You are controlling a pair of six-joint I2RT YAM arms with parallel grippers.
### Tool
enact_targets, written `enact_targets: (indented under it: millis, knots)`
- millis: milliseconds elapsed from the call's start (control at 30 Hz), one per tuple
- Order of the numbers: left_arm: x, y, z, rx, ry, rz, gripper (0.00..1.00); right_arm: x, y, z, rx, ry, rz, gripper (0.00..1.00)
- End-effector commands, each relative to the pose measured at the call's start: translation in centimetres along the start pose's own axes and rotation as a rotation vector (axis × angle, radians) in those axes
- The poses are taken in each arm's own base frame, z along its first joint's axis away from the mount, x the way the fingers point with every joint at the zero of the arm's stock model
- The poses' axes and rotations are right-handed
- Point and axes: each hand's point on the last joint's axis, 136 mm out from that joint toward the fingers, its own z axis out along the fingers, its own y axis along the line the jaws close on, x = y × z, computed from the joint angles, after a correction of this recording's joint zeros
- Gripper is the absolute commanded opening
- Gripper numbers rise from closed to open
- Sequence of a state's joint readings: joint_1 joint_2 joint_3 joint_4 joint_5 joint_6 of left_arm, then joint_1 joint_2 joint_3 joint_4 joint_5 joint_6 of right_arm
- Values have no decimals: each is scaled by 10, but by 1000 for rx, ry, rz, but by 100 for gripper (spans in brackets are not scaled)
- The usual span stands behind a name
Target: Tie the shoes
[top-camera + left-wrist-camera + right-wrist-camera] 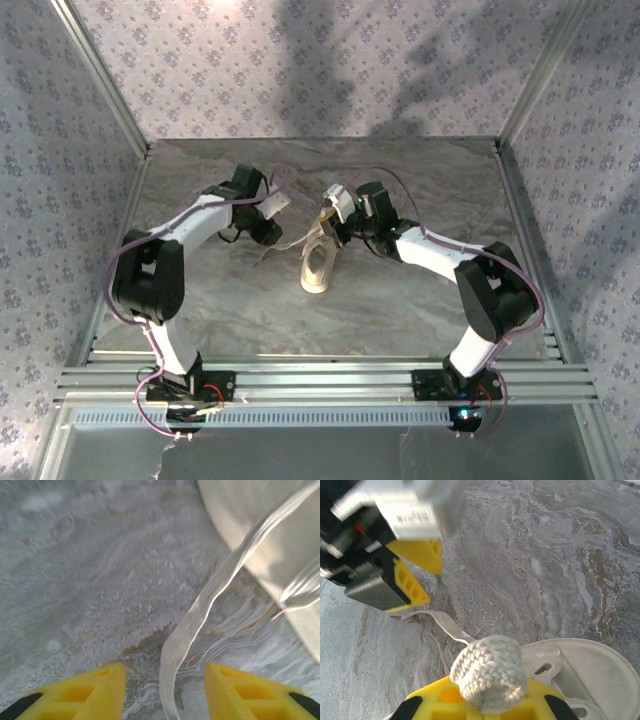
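Note:
My left gripper should next grab the loose flat white lace away from the sneaker. That leaves length to wrap around the right gripper's loop for tying.
The cream-white sneaker (pixel 316 268) stands mid-table, toe toward the back. Its side shows in the left wrist view as the sneaker (pixel 280 535) and in the right wrist view as the sneaker (pixel 592 672). My left gripper (pixel 272 222) is low, just left of it and open. One flat white lace (pixel 210 595) runs from the shoe across the table between its yellow fingers (pixel 100 690) without touching them. My right gripper (pixel 485 702), at the shoe's far end (pixel 332 225), is shut on a folded loop of lace (pixel 490 672). The left gripper (pixel 422 572) also appears across from it.
The grey marbled table (pixel 420 300) is bounded by aluminium posts and patterned side walls (pixel 60 180). A railed frame (pixel 320 380) carrying both arm bases runs along the near edge. Purple cables loop over both arms.

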State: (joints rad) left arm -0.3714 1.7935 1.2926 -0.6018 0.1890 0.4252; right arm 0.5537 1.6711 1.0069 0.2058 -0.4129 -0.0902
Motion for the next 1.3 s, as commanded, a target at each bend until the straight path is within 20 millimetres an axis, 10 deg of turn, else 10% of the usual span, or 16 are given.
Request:
enact_targets:
  millis: [0,333,533,567,967,1267]
  knots:
    - [22,-4,13,2,118,87,46,-21,5,-9,-27,-38,14,0]
    - [50,-9,43,61,246,77,45,-22,7,-10,-39,-38,28,0]
    - [49,-17,46,120,266,48,12,-19,4,-10,-34,-35,74,0]
    - [46,-20,41,131,255,34,0,-19,3,-10,-31,-35,82,0]
    - [-60,-63,-85,156,-130,40,0,-19,2,-9,-70,-49,130,0]
    - [-113,-90,-119,231,-311,53,0,-21,11,-18,-111,-91,117,0]
